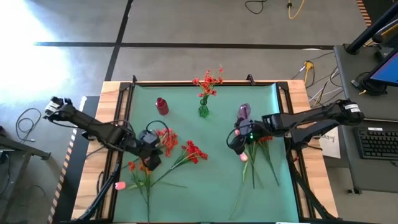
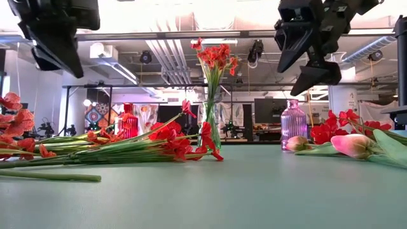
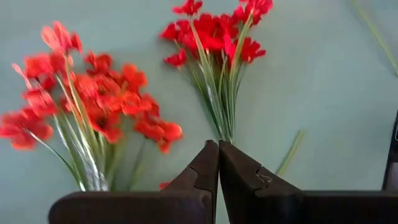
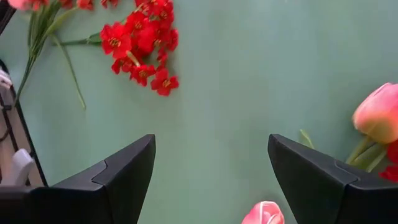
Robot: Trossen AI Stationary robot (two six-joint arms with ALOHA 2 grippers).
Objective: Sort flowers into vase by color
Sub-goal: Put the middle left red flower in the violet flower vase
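Observation:
My left gripper should grab the deep red flowers (image 3: 217,34) by their green stems next, so that it can sort them into a vase.
Orange-red flowers (image 1: 208,84) stand in a clear green vase (image 1: 203,111) at the far middle of the mat. A red vase (image 1: 161,106) and a purple vase (image 1: 244,112) stand to either side of it. An orange-red bunch (image 3: 93,109) and a deep red bunch (image 3: 214,34) lie flat on the mat's left half. My left gripper (image 3: 217,163) hangs shut above their stems, clear of them. My right gripper (image 4: 211,174) hovers open over bare mat, beside red flowers (image 1: 261,140) and a pink bud (image 4: 379,112) that lie on the right.
More orange stems (image 1: 140,168) and a pink bud (image 1: 120,185) lie near the mat's left front. Long green stems (image 1: 252,174) run toward the front right. A black frame (image 1: 124,93) borders the mat. Bare mat (image 1: 205,193) lies at the near middle.

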